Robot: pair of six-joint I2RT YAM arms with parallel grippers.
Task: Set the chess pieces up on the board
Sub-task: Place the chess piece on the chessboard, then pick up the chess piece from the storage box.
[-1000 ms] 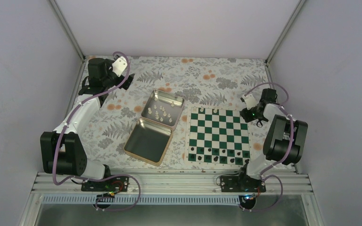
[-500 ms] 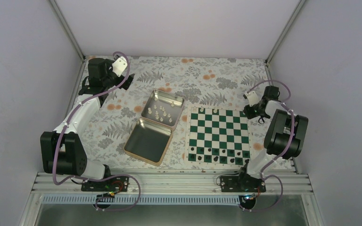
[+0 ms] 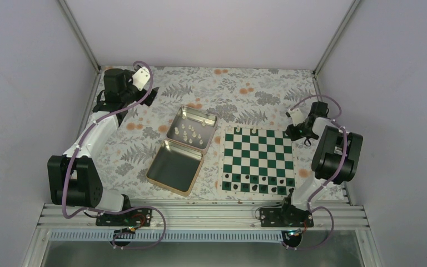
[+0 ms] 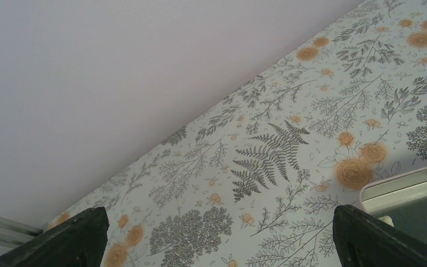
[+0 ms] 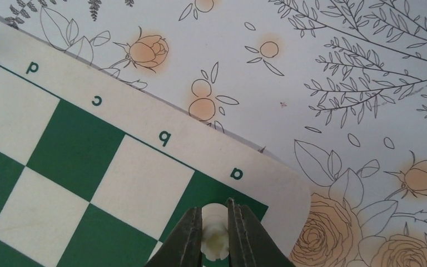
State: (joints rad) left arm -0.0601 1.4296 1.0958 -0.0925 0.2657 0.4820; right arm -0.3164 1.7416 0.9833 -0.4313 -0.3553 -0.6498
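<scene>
My right gripper should open now. The cream rook's round base is in the green corner square marked "a", so the rook would land there.
The green and white board (image 3: 258,158) lies at the right of the table. Two cream pieces (image 3: 254,130) stand on its far row. Several more cream pieces (image 3: 190,132) lie in the open silver tin. My right gripper (image 3: 298,132) is at the board's far right corner. In the right wrist view it (image 5: 216,240) is shut on a cream rook (image 5: 215,237) over the green corner square marked "a" (image 5: 222,189). My left gripper (image 3: 149,95) is at the far left of the table; its fingers (image 4: 72,236) stand wide apart over the floral cloth with nothing between them.
The open hinged tin (image 3: 182,149) lies left of the board, its rim showing in the left wrist view (image 4: 406,186). Small dark pieces (image 3: 258,184) fill the board's near rows. Grey walls close in the sides and back.
My right gripper has moved only slightly at the board's far right corner, carrying the rook. The left arm has not moved.
</scene>
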